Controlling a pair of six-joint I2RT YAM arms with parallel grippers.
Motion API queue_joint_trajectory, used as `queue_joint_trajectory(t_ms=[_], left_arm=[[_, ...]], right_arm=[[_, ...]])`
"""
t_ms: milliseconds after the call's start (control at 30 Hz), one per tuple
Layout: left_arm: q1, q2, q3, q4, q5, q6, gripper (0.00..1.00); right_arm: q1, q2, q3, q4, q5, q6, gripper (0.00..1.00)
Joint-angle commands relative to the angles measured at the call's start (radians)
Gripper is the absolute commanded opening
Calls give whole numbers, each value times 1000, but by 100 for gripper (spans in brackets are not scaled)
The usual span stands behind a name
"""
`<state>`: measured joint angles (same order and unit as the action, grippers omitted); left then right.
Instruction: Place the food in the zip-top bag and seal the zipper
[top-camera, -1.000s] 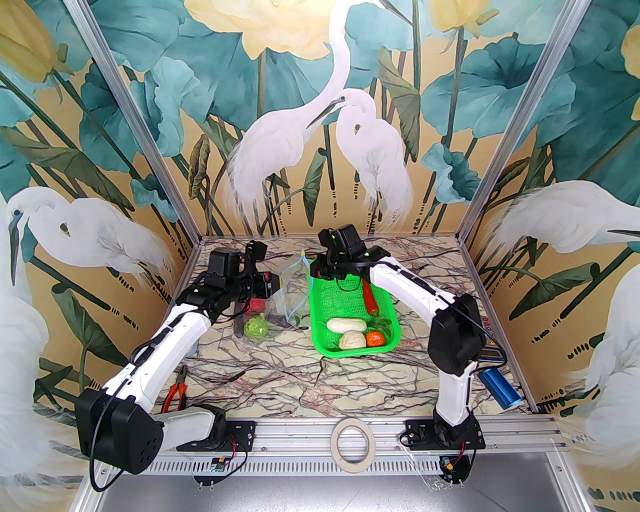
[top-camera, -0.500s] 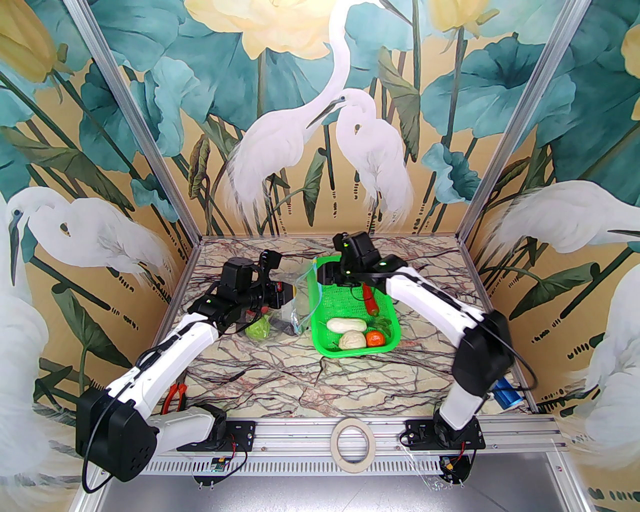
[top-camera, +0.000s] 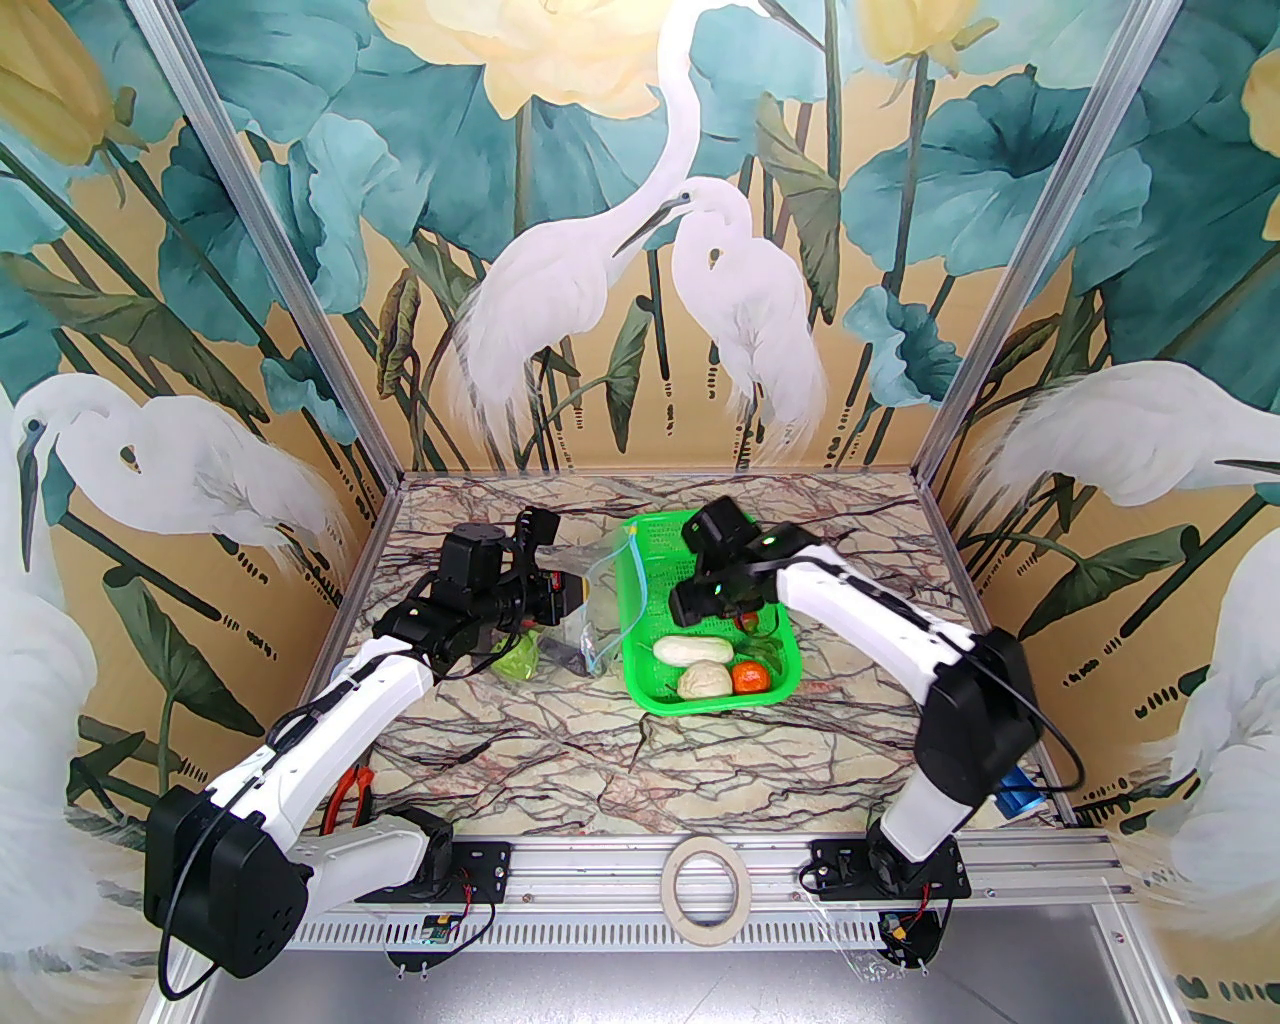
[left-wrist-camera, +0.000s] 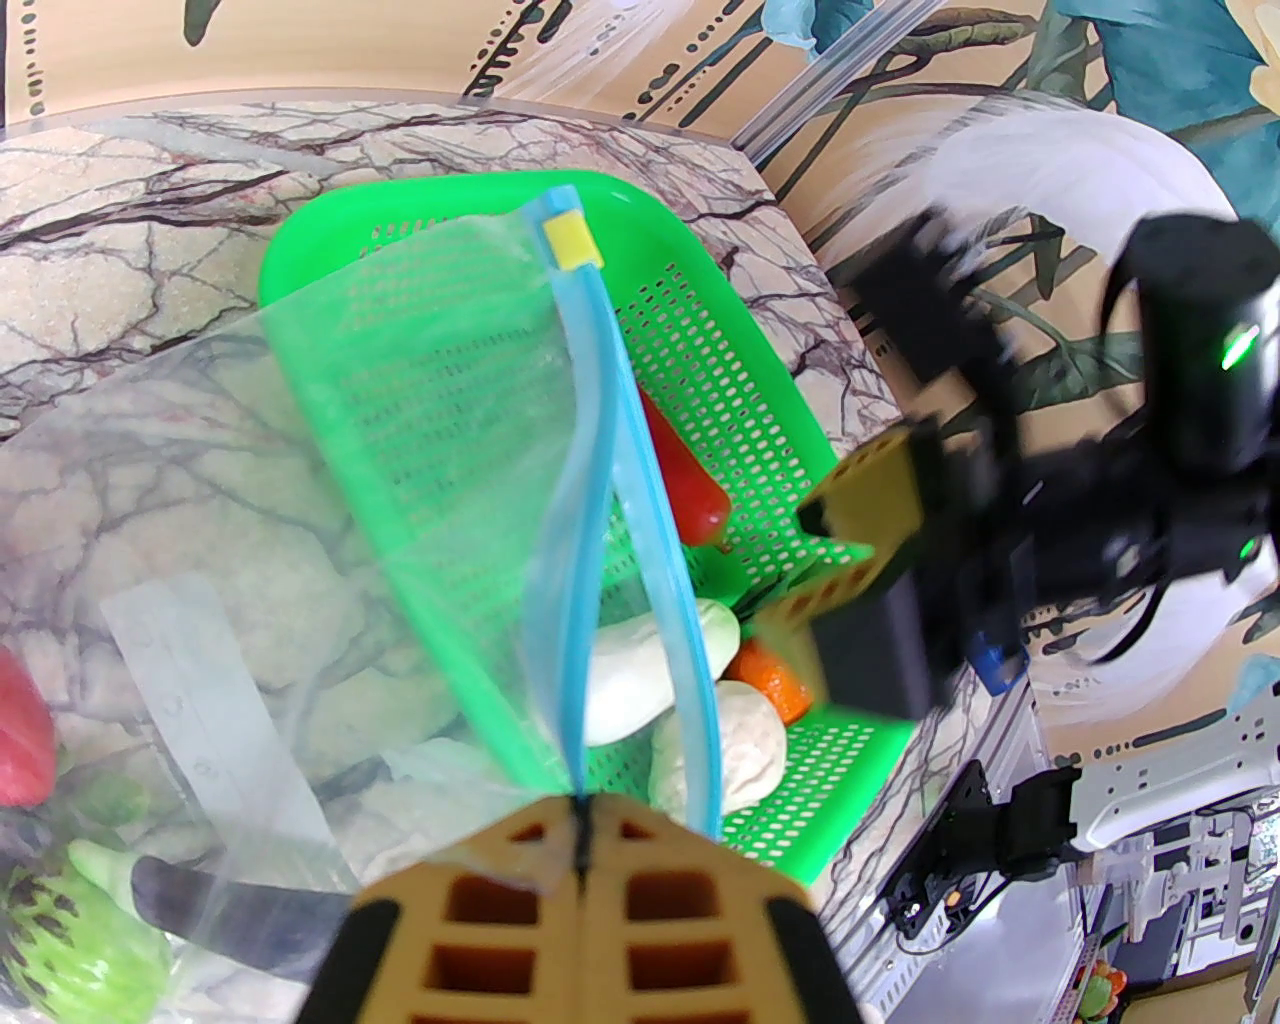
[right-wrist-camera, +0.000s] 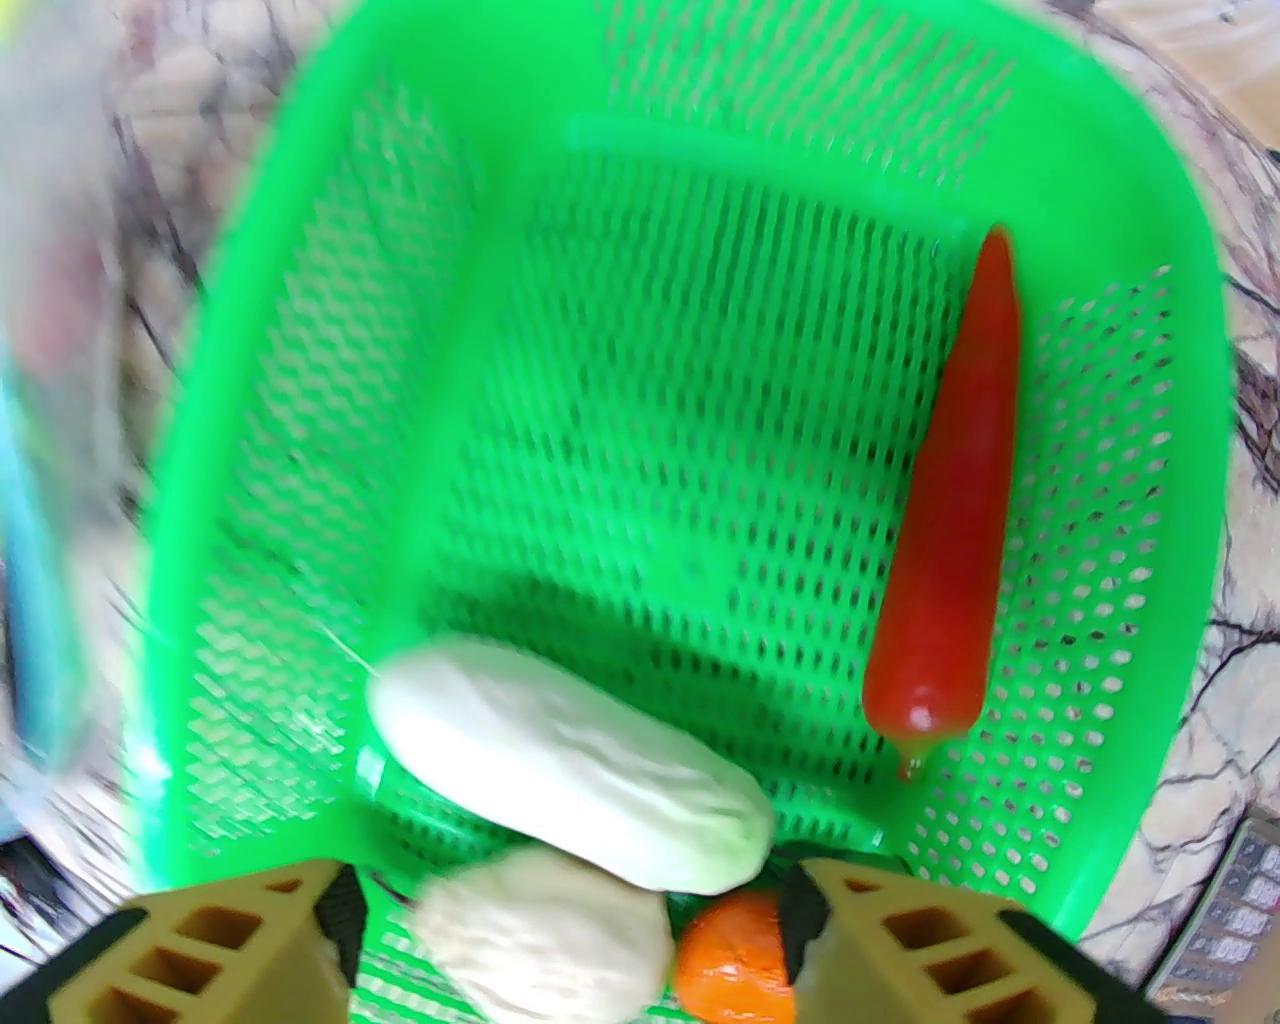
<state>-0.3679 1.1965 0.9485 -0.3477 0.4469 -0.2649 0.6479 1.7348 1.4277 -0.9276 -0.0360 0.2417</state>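
Observation:
The white radish should be grabbed by its long sides with my right gripper next. Its greenish end then stays free to go into the zip-top bag.
My left gripper is shut on the light-blue zipper of the clear zip-top bag, holding the mouth up beside the basket. A yellow slider tab sits at the strip's far end. A red tomato, a green fruit and a dark eggplant show through the plastic. My right gripper stands open over the green basket, above the white radish, pale cabbage and orange. The red chili lies along the right wall. From above, the left gripper and right gripper flank the bag.
Orange-handled pliers lie near the left arm's base. A tape roll rests on the front rail, and a blue cylinder sits at the right edge. Painted walls close in on three sides of the marble table.
My right gripper has opened and come from the basket's far end toward the food at its near end. The left gripper, still shut on the bag, has shifted right toward the basket.

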Motion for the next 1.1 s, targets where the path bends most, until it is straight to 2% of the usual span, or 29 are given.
queue_joint_trajectory(t_ms=[0,233,500,867,1067], left_arm=[[-5,-15,20,-9,-20,28,0],[-3,-28,26,-24,-31,40,0],[13,-41,37,-32,-30,48,0],[25,-57,47,-47,-36,60,0],[30,-58,50,-50,-33,60,0]], right_arm=[[50,46,-7,-27,47,-109,80],[97,98,-15,5,71,-217,81],[111,143,-33,57,166,-250,81],[108,283,14,94,196,-268,81],[64,342,95,104,196,-216,73]])
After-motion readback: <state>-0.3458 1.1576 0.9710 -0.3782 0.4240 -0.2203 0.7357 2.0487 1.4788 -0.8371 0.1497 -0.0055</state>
